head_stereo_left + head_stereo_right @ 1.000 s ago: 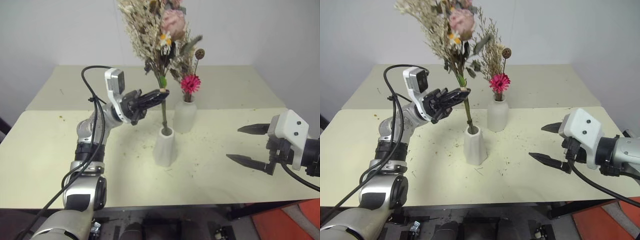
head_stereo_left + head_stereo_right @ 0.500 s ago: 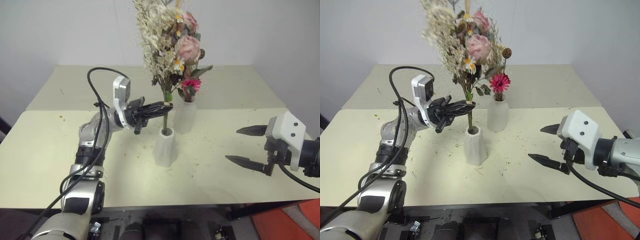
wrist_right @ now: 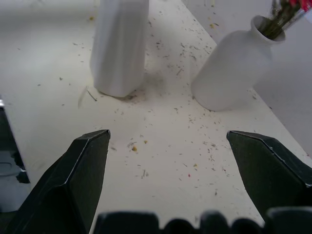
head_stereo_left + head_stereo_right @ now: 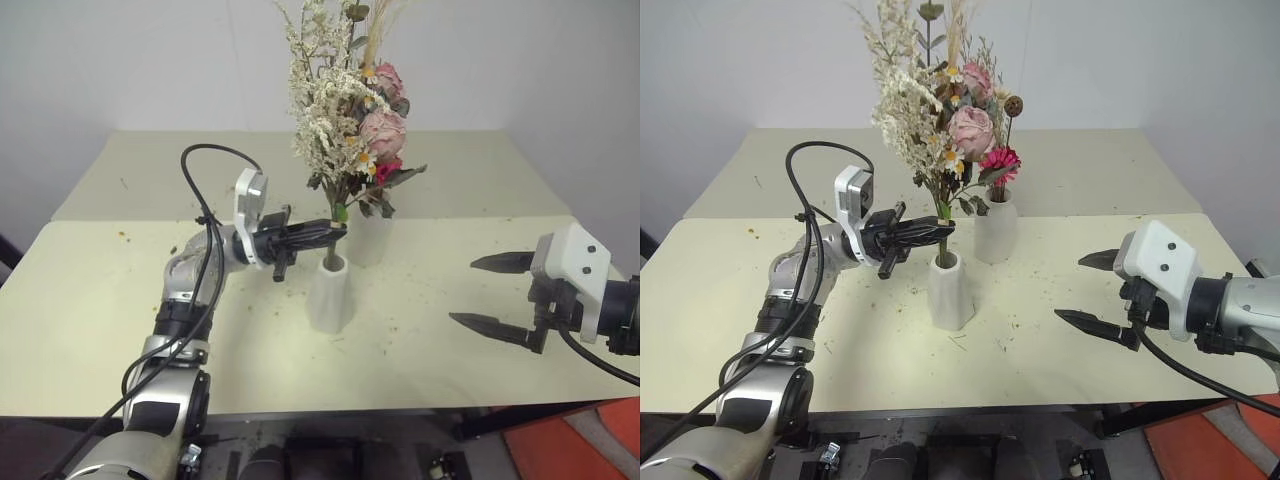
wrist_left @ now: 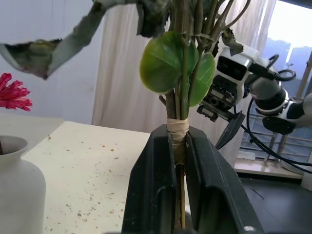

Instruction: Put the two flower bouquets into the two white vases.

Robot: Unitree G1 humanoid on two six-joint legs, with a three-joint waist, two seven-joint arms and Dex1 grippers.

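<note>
My left gripper is ready to open now. The stem ends of the bushier bouquet (image 4: 350,105) reach down inside the tapered vase's opening (image 4: 333,264), so the bushier bouquet would rest in the tapered vase.
My left gripper (image 4: 337,229) is shut on the taped stems (image 5: 176,140) of the bushier bouquet (image 4: 350,105) with dusty-pink roses. It holds them just above the mouth of the tapered white vase (image 4: 329,296), and the stem ends reach down into it. The bouquet stands nearly upright. Right behind stands the rounded white vase (image 4: 372,240) with the slim bouquet in it. The slim bouquet's bright pink flower (image 4: 1002,160) is partly hidden by the bushier one. My right gripper (image 4: 488,294) hovers open over the table to the right, apart from both vases.
Dried plant crumbs are scattered on the pale table (image 4: 90,330) around the vases. A second table (image 4: 160,165) adjoins behind, against the wall. The near table edge (image 4: 330,408) runs close in front of me. Bare tabletop lies between the tapered vase and my right gripper.
My left gripper has come down and the bushier bouquet has swung from leaning left to nearly upright, sinking lower over the tapered vase. The right gripper has not moved.
</note>
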